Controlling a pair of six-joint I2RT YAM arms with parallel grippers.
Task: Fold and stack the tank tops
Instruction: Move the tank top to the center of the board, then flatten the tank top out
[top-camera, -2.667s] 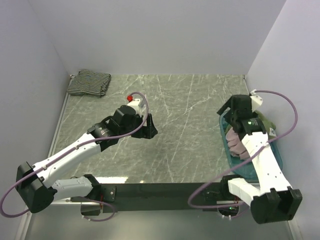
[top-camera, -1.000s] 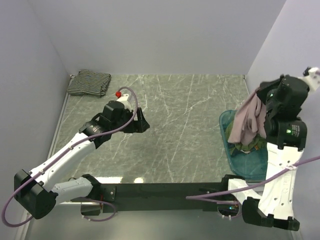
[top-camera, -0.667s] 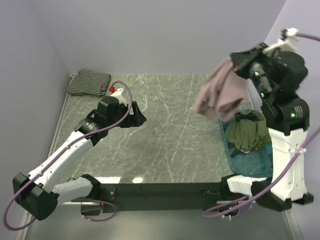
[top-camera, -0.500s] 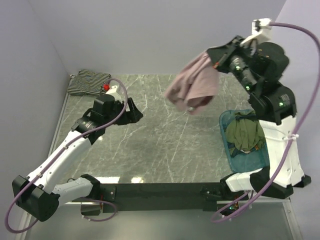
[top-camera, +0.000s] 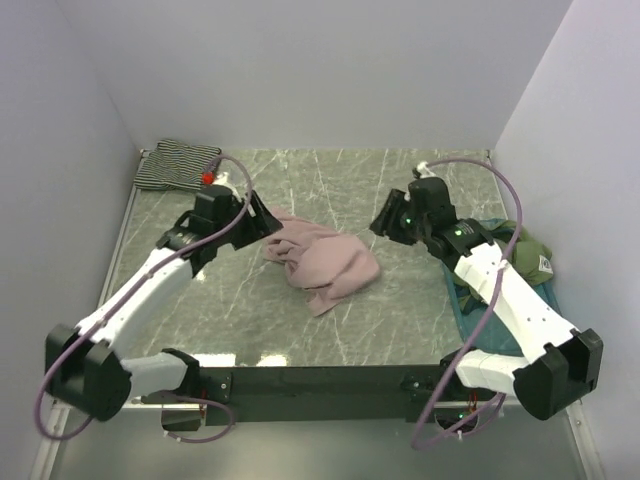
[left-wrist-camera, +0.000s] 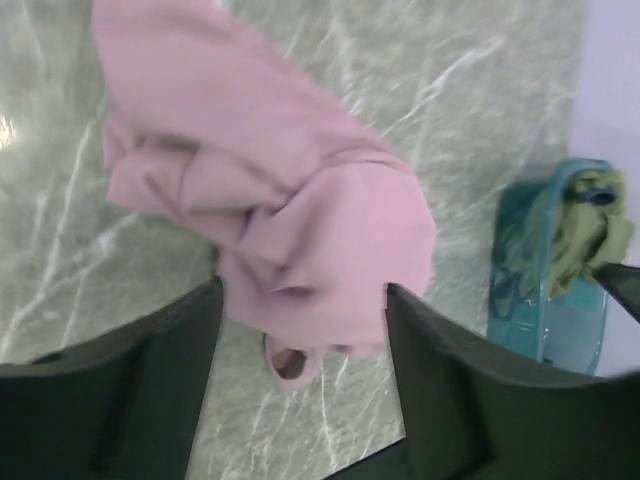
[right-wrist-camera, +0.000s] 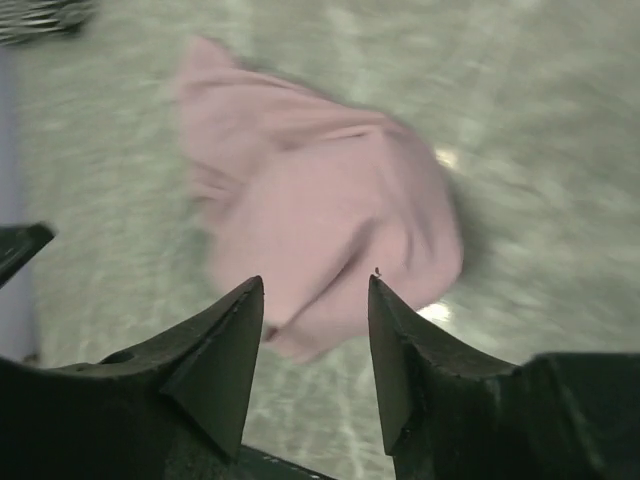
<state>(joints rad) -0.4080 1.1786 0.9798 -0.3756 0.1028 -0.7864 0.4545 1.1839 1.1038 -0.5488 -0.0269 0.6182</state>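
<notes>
Next, my right gripper grabs the mauve-pink tank top by the edge opposite my left gripper to spread the tank top for folding.
The mauve-pink tank top (top-camera: 322, 260) lies crumpled on the marble table, mid-centre; it also shows in the left wrist view (left-wrist-camera: 270, 210) and the right wrist view (right-wrist-camera: 310, 230). The striped tank top (top-camera: 178, 165) lies folded in the far left corner. My left gripper (top-camera: 262, 222) is open and empty, just left of the pink top; its jaws (left-wrist-camera: 300, 300) frame the cloth from above. My right gripper (top-camera: 385, 222) is open and empty, to the right of the pink top (right-wrist-camera: 315, 290).
A teal tray (top-camera: 462, 305) at the right edge holds an olive-green garment (top-camera: 525, 250); both show in the left wrist view (left-wrist-camera: 545, 270). White walls close in the table on the left, back and right.
My right gripper lifted the pink top out of the tray, swung it high across to the left, and let it go; it now lies on the table. My left gripper moved slightly back.
</notes>
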